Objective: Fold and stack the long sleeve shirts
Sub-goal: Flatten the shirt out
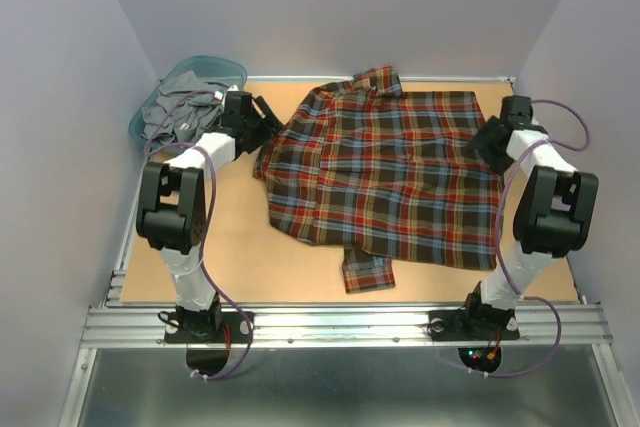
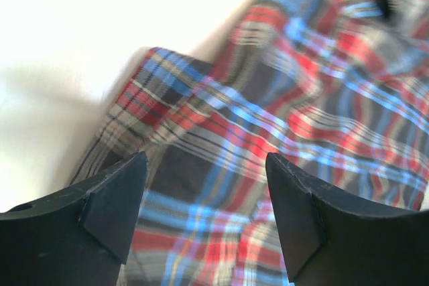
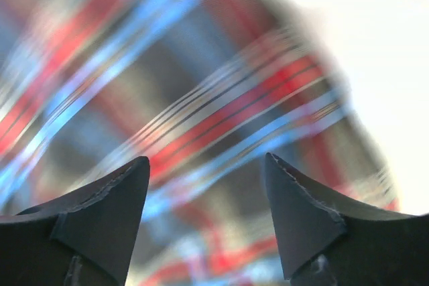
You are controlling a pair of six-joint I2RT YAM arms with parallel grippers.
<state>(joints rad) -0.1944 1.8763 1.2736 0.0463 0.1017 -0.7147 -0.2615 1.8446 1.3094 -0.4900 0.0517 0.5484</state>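
The right gripper grips the shirt's cuff at the shirt's near edge next, to draw the sleeve out for folding.
A red, brown, navy and yellow plaid flannel shirt [image 1: 385,172] lies spread on the tan table [image 1: 250,262], collar at the far side and a cuff sticking out at its near edge. My left gripper [image 1: 268,125] is open at the shirt's left edge; in the left wrist view the gripper [image 2: 206,165] hovers over a folded plaid corner [image 2: 268,125] with nothing between the jaws. My right gripper [image 1: 484,143] is open at the shirt's right edge; the right wrist view shows the gripper [image 3: 206,169] very close above blurred plaid cloth [image 3: 201,98].
A teal plastic basket [image 1: 215,67] holding grey clothing [image 1: 180,107] stands at the far left corner, just behind my left arm. Grey walls close in the table on three sides. An aluminium rail [image 1: 340,322] runs along the near edge.
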